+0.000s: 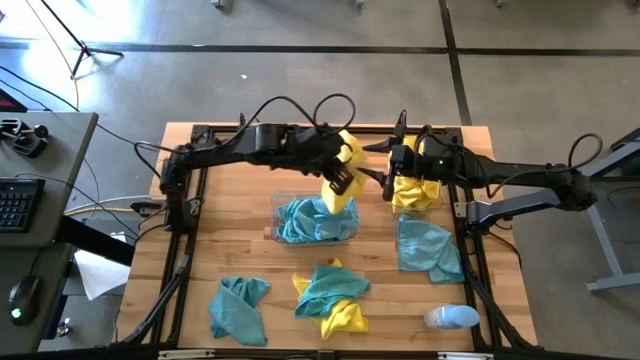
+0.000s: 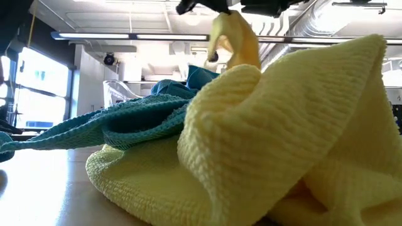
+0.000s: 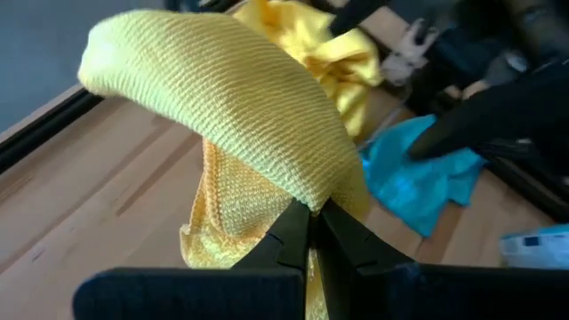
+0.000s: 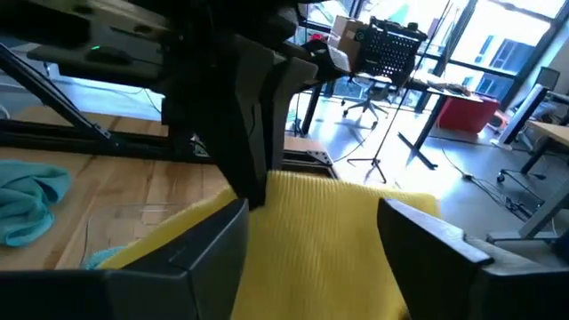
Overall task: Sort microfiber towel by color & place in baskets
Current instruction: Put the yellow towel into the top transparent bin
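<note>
My right gripper should next grab the yellow towel by its folded edge (image 4: 324,209), so that it can sort the towel into the basket of yellow towels.
My left gripper (image 3: 311,227) is shut on a yellow towel (image 3: 222,89), held up over the clear basket (image 1: 276,214) that contains teal towels (image 1: 315,222). My right gripper (image 4: 316,244) stands open just right of that towel (image 1: 349,152). It is above the second basket (image 1: 441,196), which holds yellow towels (image 1: 410,193). The high view shows its open fingers right at the edge of the held towel. On the table lie a teal towel (image 1: 430,248), another teal one (image 1: 238,305), and a teal towel over a yellow one (image 1: 330,295). My left gripper pinches a fold of the yellow towel (image 3: 307,197) between its two fingers, slanting down from the table's left. The cloth arches up over the fingers and hangs slack below them. It is lifted clear, above the basket of teal towels.
A pale blue-and-white bottle (image 1: 452,318) lies near the front right corner. A black frame (image 1: 188,215) runs along the table's edges. In the low view the teal-and-yellow pile (image 2: 251,144) fills the foreground. Bare wood shows between the baskets and the front towels.
</note>
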